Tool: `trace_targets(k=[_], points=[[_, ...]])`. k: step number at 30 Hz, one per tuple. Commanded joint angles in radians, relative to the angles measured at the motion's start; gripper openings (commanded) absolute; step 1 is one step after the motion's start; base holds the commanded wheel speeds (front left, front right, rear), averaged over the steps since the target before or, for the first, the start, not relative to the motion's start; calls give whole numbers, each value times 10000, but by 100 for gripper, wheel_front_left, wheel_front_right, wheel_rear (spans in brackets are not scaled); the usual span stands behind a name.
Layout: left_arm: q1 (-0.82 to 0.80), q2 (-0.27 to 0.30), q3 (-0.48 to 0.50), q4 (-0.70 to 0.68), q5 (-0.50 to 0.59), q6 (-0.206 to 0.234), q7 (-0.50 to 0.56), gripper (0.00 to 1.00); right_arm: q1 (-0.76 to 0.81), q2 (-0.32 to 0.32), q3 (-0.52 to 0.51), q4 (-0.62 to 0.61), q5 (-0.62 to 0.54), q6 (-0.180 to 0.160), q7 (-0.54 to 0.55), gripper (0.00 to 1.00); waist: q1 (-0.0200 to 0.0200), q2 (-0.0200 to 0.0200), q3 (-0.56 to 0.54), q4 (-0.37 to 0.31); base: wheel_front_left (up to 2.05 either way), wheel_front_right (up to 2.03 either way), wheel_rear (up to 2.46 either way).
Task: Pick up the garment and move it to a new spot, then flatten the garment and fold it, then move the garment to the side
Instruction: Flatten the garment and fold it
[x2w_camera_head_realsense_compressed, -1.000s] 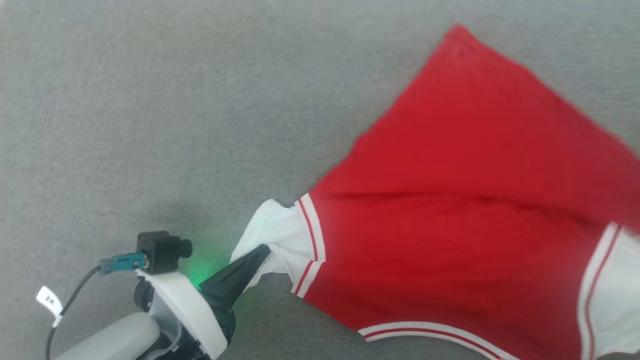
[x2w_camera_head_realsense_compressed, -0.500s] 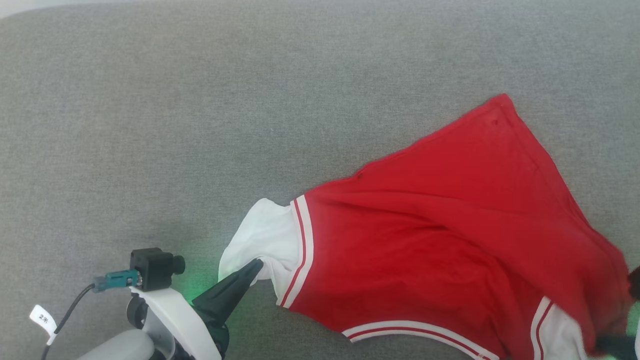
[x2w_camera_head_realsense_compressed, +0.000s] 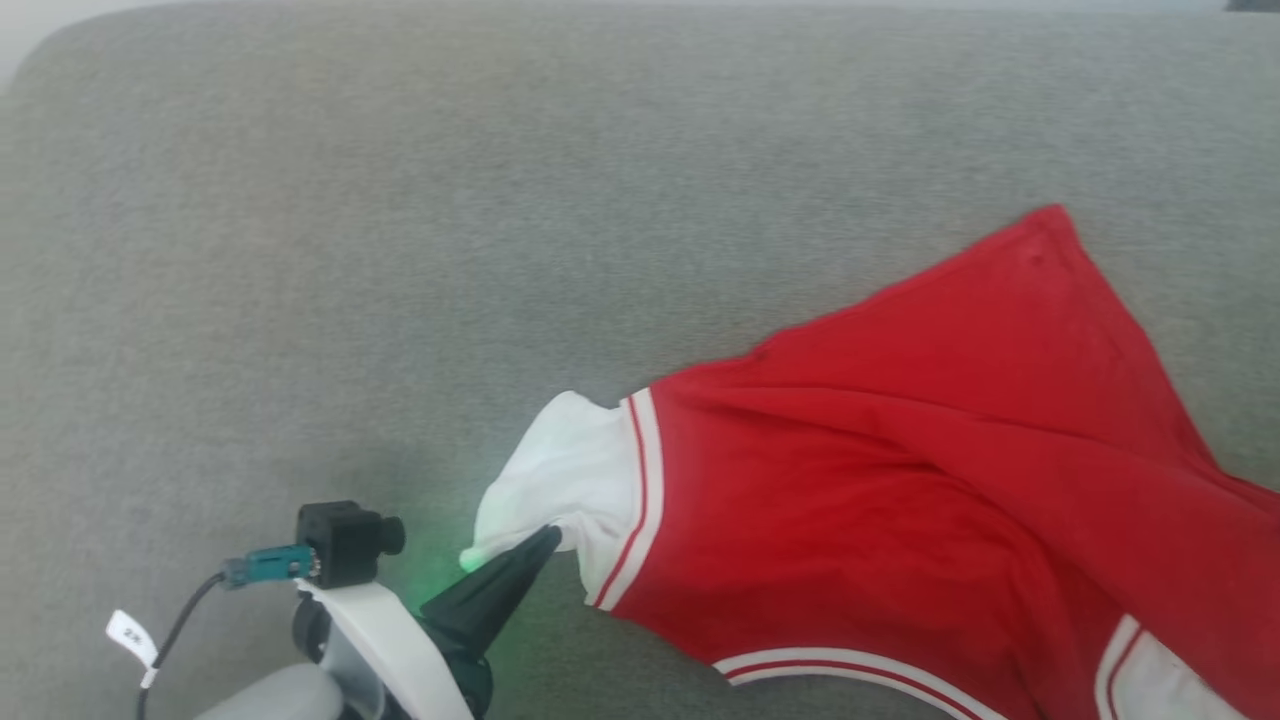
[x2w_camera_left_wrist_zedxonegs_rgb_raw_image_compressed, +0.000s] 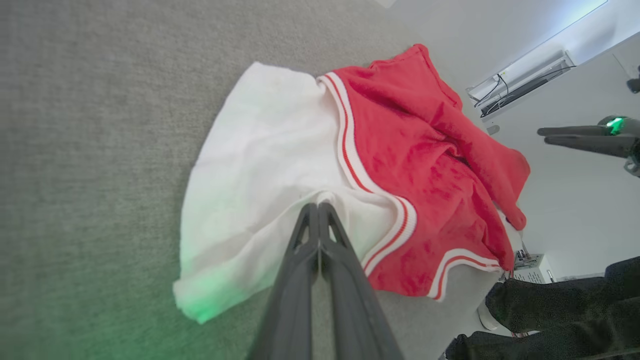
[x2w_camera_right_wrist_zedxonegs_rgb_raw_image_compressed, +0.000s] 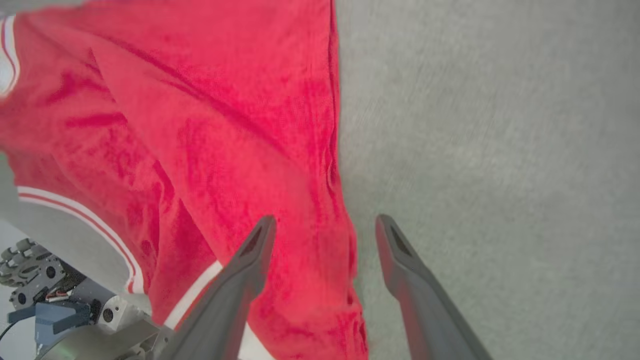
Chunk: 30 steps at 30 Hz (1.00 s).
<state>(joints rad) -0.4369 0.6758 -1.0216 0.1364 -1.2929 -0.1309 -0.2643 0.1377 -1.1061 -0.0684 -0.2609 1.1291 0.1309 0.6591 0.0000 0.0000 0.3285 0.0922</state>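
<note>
The right gripper grabs the red shirt (x2w_camera_right_wrist_zedxonegs_rgb_raw_image_compressed: 198, 138) by its bunched hem corner (x2w_camera_right_wrist_zedxonegs_rgb_raw_image_compressed: 342, 309) next, to move and flatten the shirt.
The garment (x2w_camera_head_realsense_compressed: 900, 480) is a red shirt with white sleeves and striped trim, lying rumpled on the grey surface at the right. My left gripper (x2w_camera_head_realsense_compressed: 548, 535) is shut on its white sleeve (x2w_camera_head_realsense_compressed: 560, 470). The left wrist view shows the closed tips of the left gripper (x2w_camera_left_wrist_zedxonegs_rgb_raw_image_compressed: 318, 205) pinching the sleeve (x2w_camera_left_wrist_zedxonegs_rgb_raw_image_compressed: 260, 150), with the red body of the garment (x2w_camera_left_wrist_zedxonegs_rgb_raw_image_compressed: 425, 160) beyond. My right gripper (x2w_camera_right_wrist_zedxonegs_rgb_raw_image_compressed: 325, 222) is open just above the garment's (x2w_camera_right_wrist_zedxonegs_rgb_raw_image_compressed: 200, 125) red edge, holding nothing. The right gripper (x2w_camera_left_wrist_zedxonegs_rgb_raw_image_compressed: 542, 136) also appears far right in the left wrist view.
A grey fabric surface (x2w_camera_head_realsense_compressed: 400, 250) stretches wide to the left and behind the shirt, with a rounded corner at the top left. The robot's wheeled base (x2w_camera_right_wrist_zedxonegs_rgb_raw_image_compressed: 30, 270) shows past the near edge. Dark shapes (x2w_camera_left_wrist_zedxonegs_rgb_raw_image_compressed: 550, 310) and a white wall unit (x2w_camera_left_wrist_zedxonegs_rgb_raw_image_compressed: 525, 80) lie beyond.
My right gripper has opened and let go of the garment, whose right side has sunk onto the surface. The left gripper still pinches the sleeve. The head camera has shifted.
</note>
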Motion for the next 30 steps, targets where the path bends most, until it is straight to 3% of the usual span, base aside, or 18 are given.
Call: trace_targets(k=[1,4,6,15,23,24,26,30], points=[[-93,-108,-41,-3,99,16,1,0,-281,-14,-228,-67,-5,-2,90,100,0,0,89,229,0,0,0],[-348,-301,-196,5,169,16,1,0,-1193,78,-420,94,-384,-2,179,100,0,0,286,575,0,0,0],[-531,-454,-315,20,213,16,1,0,-2067,212,-29,343,-856,-2,285,100,0,0,465,798,0,0,0],[-1025,-980,-503,71,270,16,3,0,-6342,1848,2858,2880,-3063,-2,1268,100,0,0,1159,1628,0,0,0],[-769,-1101,-398,31,316,16,3,0,-7739,2227,4557,4814,-3488,-2,1452,100,0,0,1314,1885,0,0,0],[-741,-1113,-388,40,321,16,3,0,-7796,2219,4706,4971,-3430,-2,1459,55,0,0,1304,1881,0,0,0],[-695,-1125,-351,75,291,16,3,0,-7935,2275,4916,5195,-3292,-4,1327,0,0,0,1256,1834,0,0,0],[-947,-1016,-66,139,518,16,3,0,-8422,2350,4785,5440,-3036,-10,575,0,0,0,1119,1666,0,0,0]])
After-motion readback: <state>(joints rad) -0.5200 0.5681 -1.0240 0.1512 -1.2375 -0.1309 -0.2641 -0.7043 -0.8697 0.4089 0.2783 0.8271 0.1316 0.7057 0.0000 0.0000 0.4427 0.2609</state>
